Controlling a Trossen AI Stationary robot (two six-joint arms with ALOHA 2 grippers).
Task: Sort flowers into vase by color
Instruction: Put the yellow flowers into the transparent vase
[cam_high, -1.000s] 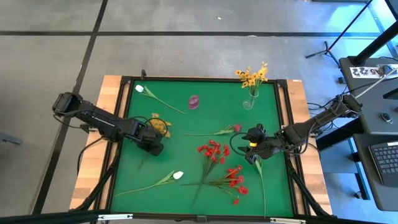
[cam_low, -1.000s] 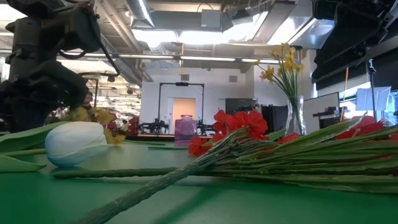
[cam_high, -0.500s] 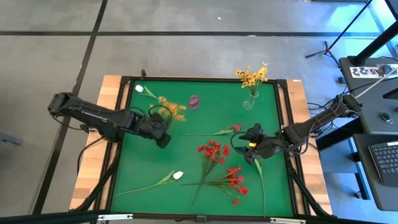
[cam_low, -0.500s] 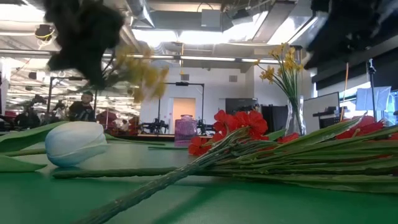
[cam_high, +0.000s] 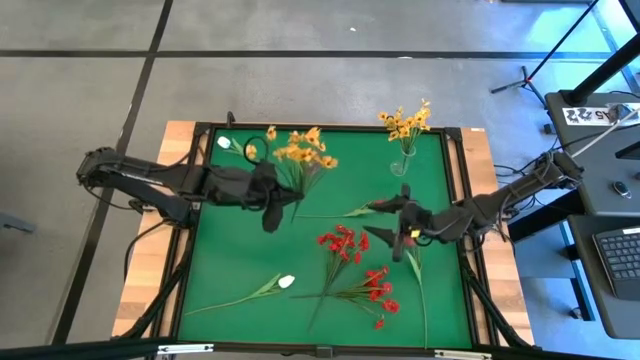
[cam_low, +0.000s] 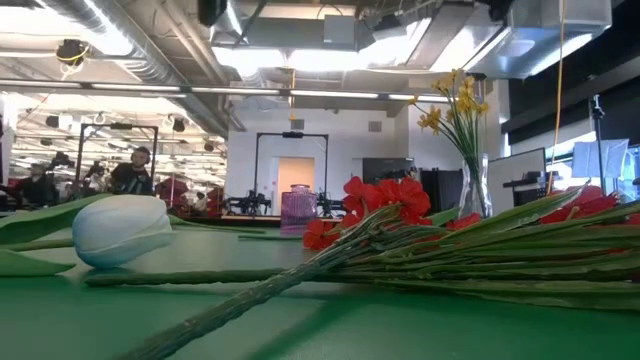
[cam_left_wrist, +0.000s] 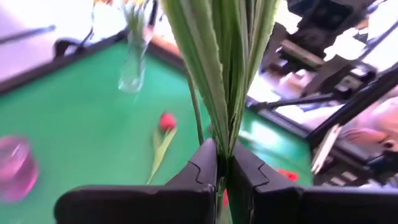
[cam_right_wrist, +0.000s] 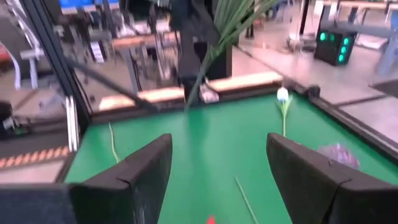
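Observation:
I will next grab the yellow-orange blossom spray (cam_high: 301, 152) by its green stems with my right gripper. Then I will bring it to the clear vase (cam_high: 402, 162).
A yellow-orange blossom spray (cam_high: 301, 152) is up in the air over the table's far left part, with my left gripper (cam_high: 268, 197) shut on its green stems. My right gripper (cam_high: 398, 225) hovers open over the right middle, nothing between its fingers (cam_right_wrist: 217, 168). Two red sprays (cam_high: 345, 243) (cam_high: 378, 290), a dark pink-red tulip (cam_high: 379, 205) and two white tulips (cam_high: 225, 143) (cam_high: 286, 282) lie flat on the green mat. A clear vase (cam_high: 402, 162) at the far right holds yellow flowers. A small pink vase (cam_high: 312, 163) stands at the far middle. My left gripper pinches the spray's bundle of green stems and leaves (cam_left_wrist: 225, 140) between its two fingers (cam_left_wrist: 208, 165). The fingers come nearly level from the table's left and lie across the stems. The spray is lifted clear and tilts up, blossoms toward the far right.
A second pink-red tulip (cam_high: 418, 290) lies near the right edge. The mat is framed by a dark rail (cam_high: 200, 128) on a wooden table. In the low view the near white tulip (cam_low: 120, 230) and the red sprays (cam_low: 385, 200) fill the foreground.
My left gripper has risen from the mat and gone toward the far edge and the right, turning as it went; the yellow-orange spray came up with it, lifted clear and tipped upright. My right gripper has risen a little and tipped from pointing down toward level.

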